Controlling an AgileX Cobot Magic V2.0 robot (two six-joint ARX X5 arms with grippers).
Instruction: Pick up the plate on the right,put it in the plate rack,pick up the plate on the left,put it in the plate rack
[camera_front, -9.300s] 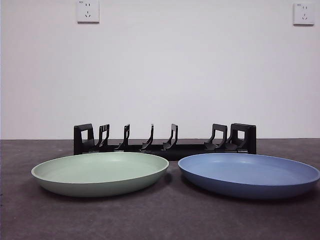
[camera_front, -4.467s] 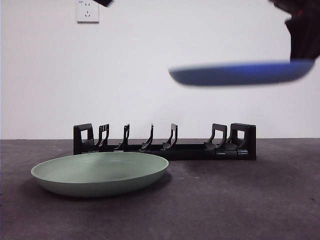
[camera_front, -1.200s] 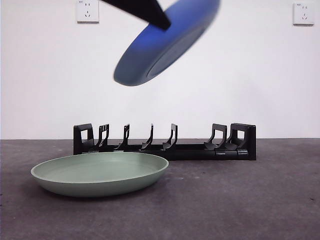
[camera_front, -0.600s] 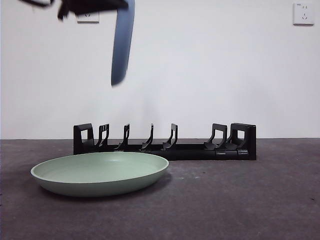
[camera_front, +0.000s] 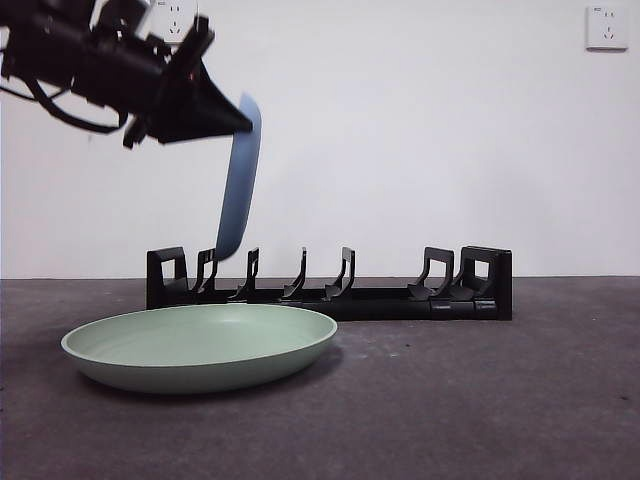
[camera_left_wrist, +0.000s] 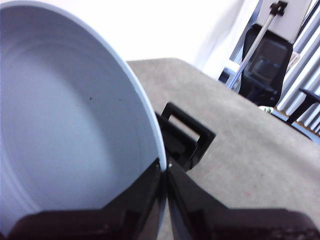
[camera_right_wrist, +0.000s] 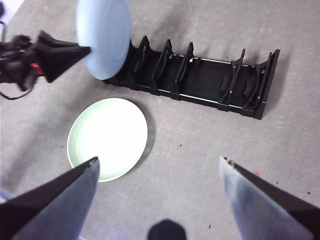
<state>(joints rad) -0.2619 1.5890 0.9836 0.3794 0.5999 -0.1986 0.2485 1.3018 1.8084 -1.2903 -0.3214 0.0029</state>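
Observation:
The green plate spreads wider than my open fingertips, so my right gripper needs to grab it next by its thin raised rim (camera_front: 331, 325) (camera_right_wrist: 146, 132).
My left gripper (camera_front: 232, 124) is shut on the rim of the blue plate (camera_front: 238, 180), which hangs on edge, almost upright. The plate's lower edge is just above the left end of the black plate rack (camera_front: 330, 296), near the first prongs. In the left wrist view my jaws pinch the blue plate's (camera_left_wrist: 65, 140) rim, with the rack (camera_left_wrist: 187, 137) just beyond it. The green plate (camera_front: 200, 345) lies flat in front of the rack's left half. My right gripper (camera_right_wrist: 159, 160) is open, high above the table, holding nothing. It looks down on the rack (camera_right_wrist: 200, 85), the green plate (camera_right_wrist: 107, 137) and the blue plate (camera_right_wrist: 103, 37).
Bare grey table (camera_front: 480, 400) lies in front of the rack's right half. A white wall with two sockets stands behind the rack. A dark chair (camera_left_wrist: 265, 65) shows past the table's end in the left wrist view.
The right arm has lifted the blue plate and passed it to the left arm, which has moved it left. The plate has been tipped up on edge and now reaches down to the rack's left prongs.

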